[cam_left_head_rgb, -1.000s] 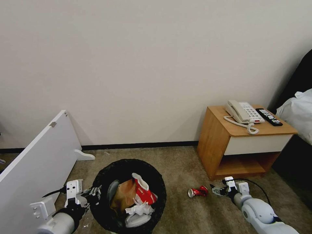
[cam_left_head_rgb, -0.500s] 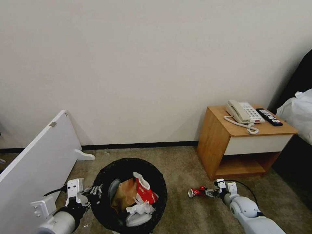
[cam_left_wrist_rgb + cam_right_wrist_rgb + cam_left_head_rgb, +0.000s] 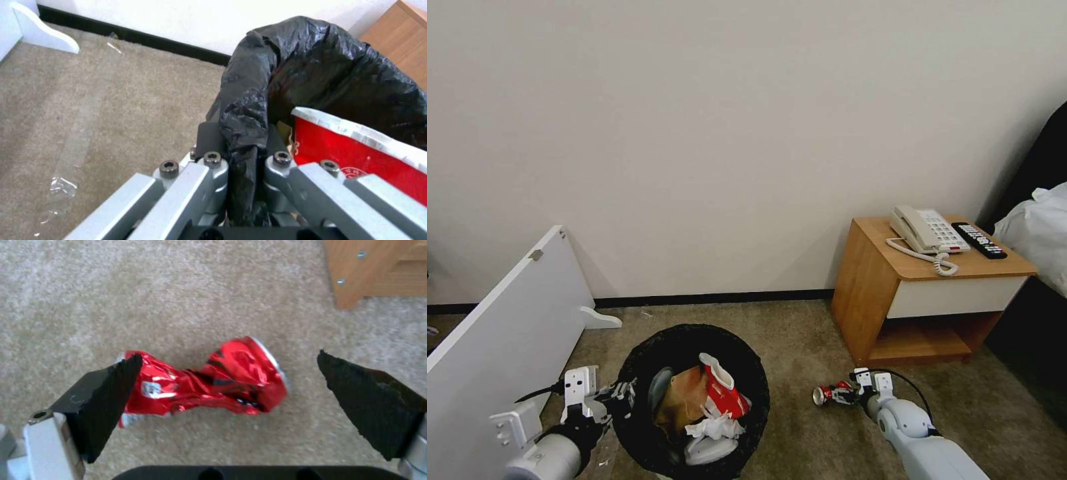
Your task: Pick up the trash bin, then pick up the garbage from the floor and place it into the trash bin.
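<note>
The crushed red can (image 3: pixel 827 395) is squeezed thin between its wide round ends, so my right gripper should pick it up next by its narrow middle.
The trash bin (image 3: pixel 750 367), lined with a black bag, sits low at the centre-left, and my left gripper (image 3: pixel 622 393) is shut on its near-left rim. In the left wrist view the left gripper (image 3: pixel 242 163) pinches the folded bag rim of the bin (image 3: pixel 320 66). Inside the bin lie a brown paper bag (image 3: pixel 680 399), a red-white snack packet (image 3: pixel 725 395) and white tissue (image 3: pixel 712 428). A crushed red can (image 3: pixel 827 395) lies on the carpet floor (image 3: pixel 800 440). My right gripper (image 3: pixel 228 357) is open low over the can (image 3: pixel 209 383), one finger at each end.
A wooden nightstand (image 3: pixel 894 293) with a phone (image 3: pixel 927 230) and a remote (image 3: pixel 979 240) stands just behind the can. A white board (image 3: pixel 507 333) leans at the left. A bed edge (image 3: pixel 1040 233) is at the far right. Open carpet lies between bin and can.
My right arm has moved left and down towards the floor, bringing its open fingers from beside the can to around it. The left gripper and bin have stayed put.
</note>
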`<state>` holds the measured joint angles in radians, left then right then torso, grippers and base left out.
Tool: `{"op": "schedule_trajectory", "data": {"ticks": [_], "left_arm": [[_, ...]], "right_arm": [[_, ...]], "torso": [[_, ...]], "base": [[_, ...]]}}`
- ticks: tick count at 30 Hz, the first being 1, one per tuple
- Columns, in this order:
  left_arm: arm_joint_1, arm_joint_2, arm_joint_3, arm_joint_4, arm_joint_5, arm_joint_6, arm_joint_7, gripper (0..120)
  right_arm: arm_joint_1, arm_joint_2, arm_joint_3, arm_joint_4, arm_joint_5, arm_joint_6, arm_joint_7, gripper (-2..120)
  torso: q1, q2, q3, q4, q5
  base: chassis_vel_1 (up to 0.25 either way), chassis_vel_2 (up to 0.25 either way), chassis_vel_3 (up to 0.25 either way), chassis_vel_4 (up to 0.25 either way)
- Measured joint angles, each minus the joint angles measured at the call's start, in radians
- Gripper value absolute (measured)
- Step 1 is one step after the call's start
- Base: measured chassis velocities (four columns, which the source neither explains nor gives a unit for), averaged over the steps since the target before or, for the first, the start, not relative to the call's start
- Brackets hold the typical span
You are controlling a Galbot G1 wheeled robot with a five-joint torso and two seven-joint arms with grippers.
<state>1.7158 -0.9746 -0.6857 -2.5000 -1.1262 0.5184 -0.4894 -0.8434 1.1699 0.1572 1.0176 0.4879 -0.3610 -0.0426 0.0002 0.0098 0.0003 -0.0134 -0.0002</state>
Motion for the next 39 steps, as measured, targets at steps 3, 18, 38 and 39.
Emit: {"op": "schedule_trajectory", "data": {"ticks": [3, 18, 38, 39], "left_arm": [[0.0, 0.001, 0.0, 0.0, 0.0, 0.0, 0.0, 4], [-0.002, 0.003, 0.0, 0.0, -0.002, 0.0, 0.0, 4], [-0.002, 0.006, 0.002, 0.0, -0.004, 0.0, 0.001, 4], [-0.003, 0.007, 0.002, 0.0, -0.005, 0.0, 0.001, 4]], "right_arm": [[0.013, 0.018, 0.0, -0.018, -0.004, 0.005, 0.0, 100], [0.04, 0.061, 0.017, -0.071, 0.005, -0.001, 0.012, 100], [-0.053, 0.091, 0.136, -0.007, 0.304, -0.073, 0.174, 100], [-0.056, 0.092, 0.139, -0.005, 0.317, -0.073, 0.181, 100]], "torso": [[0.0, 0.0, 0.0, 0.0002, 0.0003], [0.0, 0.0, 0.0, 0.0001, 0.0003], [0.0, 0.0, 0.0, 0.0, 0.0001], [0.0, 0.0, 0.0, 0.0, 0.0004]], "base": [[0.0, 0.0, 0.0, 0.0], [0.0, 0.0, 0.0, 0.0], [0.0, 0.0, 0.0, 0.0], [0.0, 0.0, 0.0, 0.0]]}}
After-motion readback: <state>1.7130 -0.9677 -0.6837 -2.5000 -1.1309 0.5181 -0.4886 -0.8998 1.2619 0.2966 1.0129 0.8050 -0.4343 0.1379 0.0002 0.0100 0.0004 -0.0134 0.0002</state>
